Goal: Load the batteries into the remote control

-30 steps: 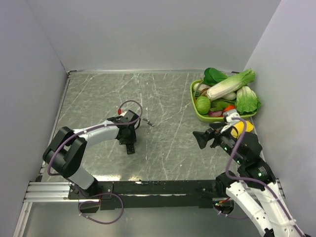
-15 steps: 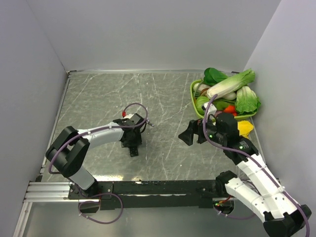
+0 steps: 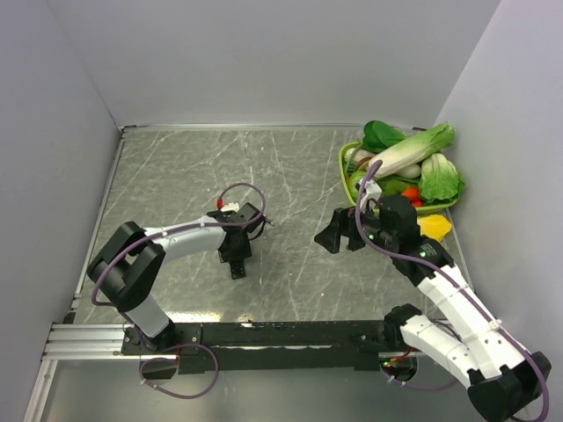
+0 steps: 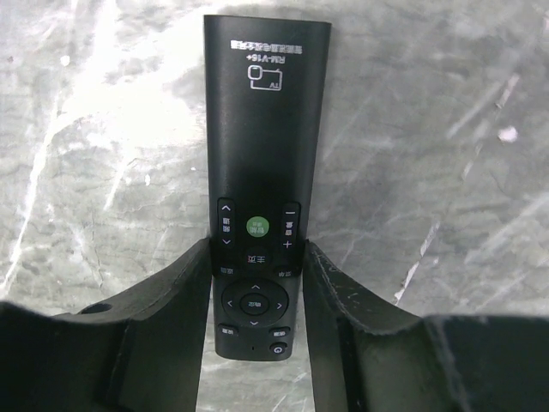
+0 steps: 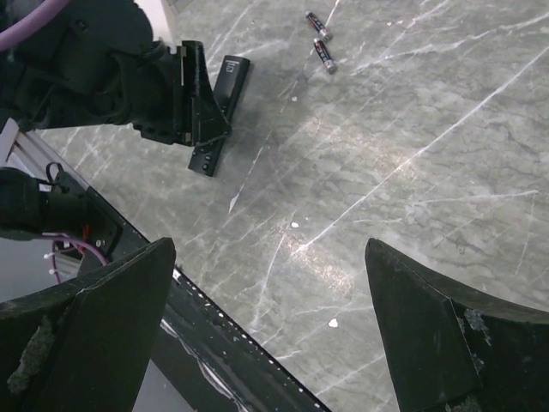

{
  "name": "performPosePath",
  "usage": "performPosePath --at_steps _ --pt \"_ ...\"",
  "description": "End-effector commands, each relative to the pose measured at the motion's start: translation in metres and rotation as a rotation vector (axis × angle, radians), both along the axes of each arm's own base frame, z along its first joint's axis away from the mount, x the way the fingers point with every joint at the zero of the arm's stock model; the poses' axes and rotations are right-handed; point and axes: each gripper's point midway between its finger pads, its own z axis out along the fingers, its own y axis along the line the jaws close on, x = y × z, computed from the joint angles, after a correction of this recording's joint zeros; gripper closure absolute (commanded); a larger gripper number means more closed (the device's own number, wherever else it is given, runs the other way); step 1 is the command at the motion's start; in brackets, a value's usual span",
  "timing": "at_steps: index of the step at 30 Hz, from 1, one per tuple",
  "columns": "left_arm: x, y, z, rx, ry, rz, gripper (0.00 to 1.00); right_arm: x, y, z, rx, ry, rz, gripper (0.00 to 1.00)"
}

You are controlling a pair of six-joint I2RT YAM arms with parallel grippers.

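My left gripper picks up the remote control by its button end next, to turn it for loading batteries. The plain end stays free for handover.
The remote control (image 4: 260, 172) is a slim black bar lying face up on the marble table, buttons showing. My left gripper (image 4: 257, 253) is shut on its sides near the button end. In the top view the left gripper (image 3: 236, 248) is left of centre, with the remote's end (image 3: 235, 267) sticking out toward the near edge. Two small dark batteries (image 5: 320, 41) lie side by side on the table just beyond the remote; in the top view the batteries (image 3: 266, 221) are a tiny speck. My right gripper (image 3: 338, 235) is open and empty, above the table right of centre; it also shows in the right wrist view (image 5: 270, 257).
A green basket (image 3: 350, 204) full of vegetables stands at the back right, with a yellow vegetable (image 3: 434, 227) beside it. The black base rail (image 3: 281, 334) runs along the near edge. Grey walls enclose the table on three sides.
My right arm has swung left, bringing its open gripper toward the table's middle. My left gripper has shifted slightly right with the remote in it.
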Motion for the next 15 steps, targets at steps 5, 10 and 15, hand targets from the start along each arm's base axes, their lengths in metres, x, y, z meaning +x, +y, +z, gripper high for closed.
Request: performPosePath --at_steps 5,10,15 --pt "0.005 -0.024 0.041 -0.087 -0.148 -0.275 0.85 0.024 0.012 0.01 0.011 0.055 -0.036 0.0" --pt "0.012 -0.037 0.085 -0.165 -0.305 -0.416 0.85 0.03 0.028 -0.004 0.02 0.202 -0.002 0.0" --pt "0.004 -0.049 0.109 -0.235 -0.398 -0.531 0.84 0.037 0.061 -0.019 0.104 0.407 0.071 0.0"
